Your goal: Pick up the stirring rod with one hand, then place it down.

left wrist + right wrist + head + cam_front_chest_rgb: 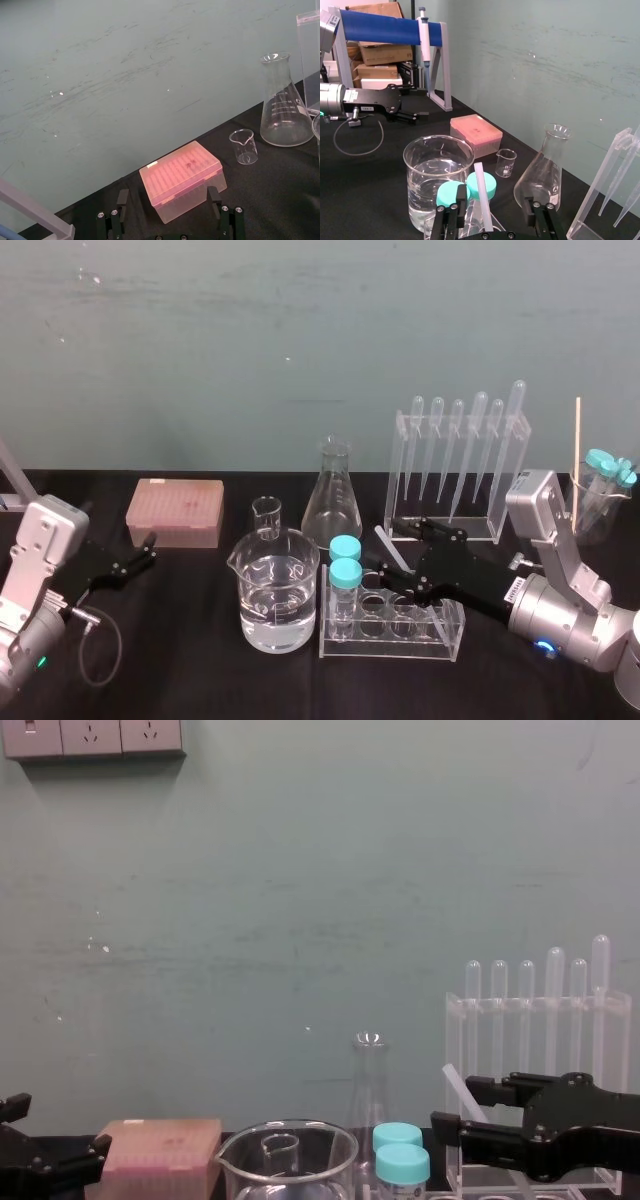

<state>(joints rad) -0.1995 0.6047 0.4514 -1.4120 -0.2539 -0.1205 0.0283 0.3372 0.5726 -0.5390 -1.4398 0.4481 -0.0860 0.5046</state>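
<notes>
My right gripper is to pick up the stirring rod, so it needs to grab the stirring rod by its upper part next. The rack crowds the stirring rod lower down.
The stirring rod is a thin translucent-white stick standing slanted in the tube rack. It also shows in the right wrist view and, tilted, in the chest view. My right gripper reaches in from the right and straddles the stirring rod. Its black fingers stand apart on either side, and the rod sits nearer one finger with a gap to the other. My left gripper rests open at the far left, facing the pink tip box.
A large beaker of water and a clear tube rack with two teal-capped tubes stand in front of the right gripper. A conical flask, a small beaker and the pipette stand are behind. A beaker of capped tubes sits far right.
</notes>
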